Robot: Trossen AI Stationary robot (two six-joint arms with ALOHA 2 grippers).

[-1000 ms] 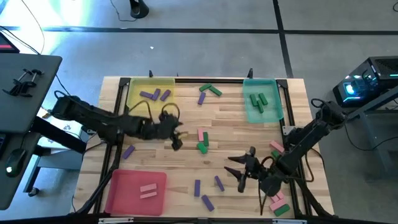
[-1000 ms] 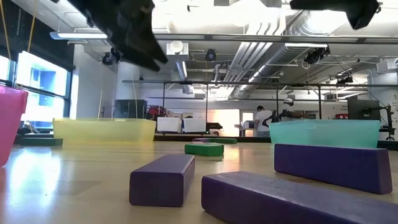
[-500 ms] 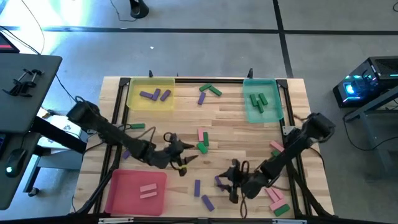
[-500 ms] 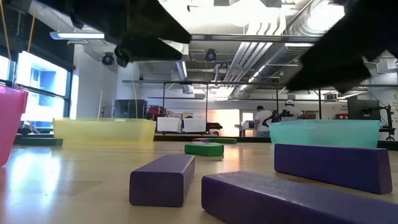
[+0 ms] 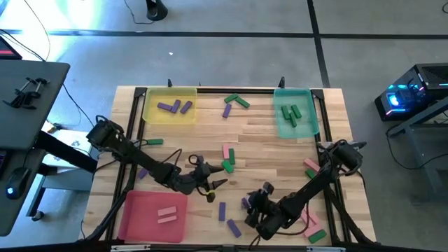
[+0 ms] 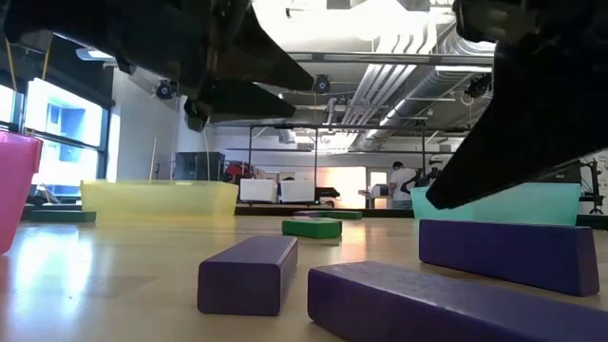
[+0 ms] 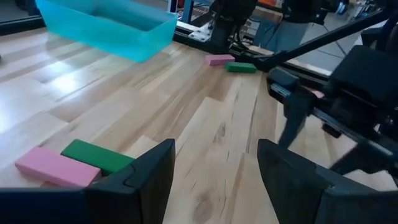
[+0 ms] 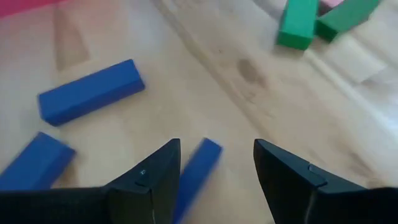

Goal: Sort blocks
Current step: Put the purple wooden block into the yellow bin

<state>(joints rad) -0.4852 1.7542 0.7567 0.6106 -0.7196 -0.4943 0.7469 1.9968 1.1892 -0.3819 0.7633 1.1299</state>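
The purple block (image 5: 246,204) (image 8: 198,177) should go with the other purple blocks, so my right gripper should grab it by its long sides next.
Purple blocks lie near the table's front middle: one (image 5: 222,210), one (image 5: 233,227) and one (image 8: 199,167). The last lies just ahead of my open right gripper (image 8: 216,155), which hangs low over it (image 5: 250,210) without touching. My left gripper (image 5: 213,189) is open too, low over bare wood. Beside its fingers (image 7: 214,155) a pink block (image 7: 53,168) and a green block (image 7: 96,155) lie flat. More blocks lie in the trays.
The yellow tray (image 5: 170,105) holds purple blocks, the teal tray (image 5: 294,113) green ones, the pink tray (image 5: 154,215) pink ones. Loose blocks lie at the far middle (image 5: 234,103), the left edge (image 5: 154,142) and the near right corner (image 5: 311,227).
Both grippers have come down toward the table, staying open. My left gripper has gone toward the near edge and a little right, tipping closer to level. My right gripper has gone left toward the purple blocks, tipping further down. No block has moved.
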